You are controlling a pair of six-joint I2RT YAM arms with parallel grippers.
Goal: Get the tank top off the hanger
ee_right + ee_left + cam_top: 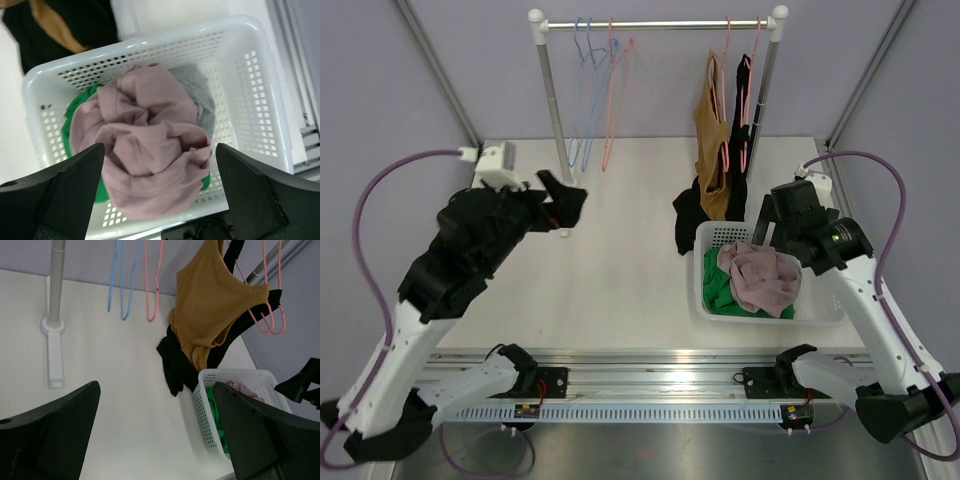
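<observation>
Next, my left gripper grabs the mustard tank top's pink hanger by its side wire below the hook (pixel 724 78) (pixel 264 262), which leaves the straps free to remove.
A mustard tank top (pixel 712 150) (pixel 210 305) hangs on a pink hanger (pixel 728 60) at the right end of the rail. A black tank top (pixel 738 165) (pixel 177 362) hangs beside it on another pink hanger, its hem trailing on the table. My right gripper (pixel 772 225) (pixel 160 195) is open above the white basket (pixel 698 290) (pixel 260 90). A crumpled pink garment (pixel 760 275) (pixel 145 145) lies under it, free of both fingers. My left gripper (pixel 565 200) (pixel 157 440) hovers open over the left of the table, holding nothing.
Green (pixel 80 107) and grey (pixel 202 100) clothes lie under the pink garment in the basket. Empty blue hangers (pixel 582 90) and an empty pink hanger (pixel 615 90) hang at the rail's left end. The rack's left post (pixel 552 110) stands close to my left gripper.
</observation>
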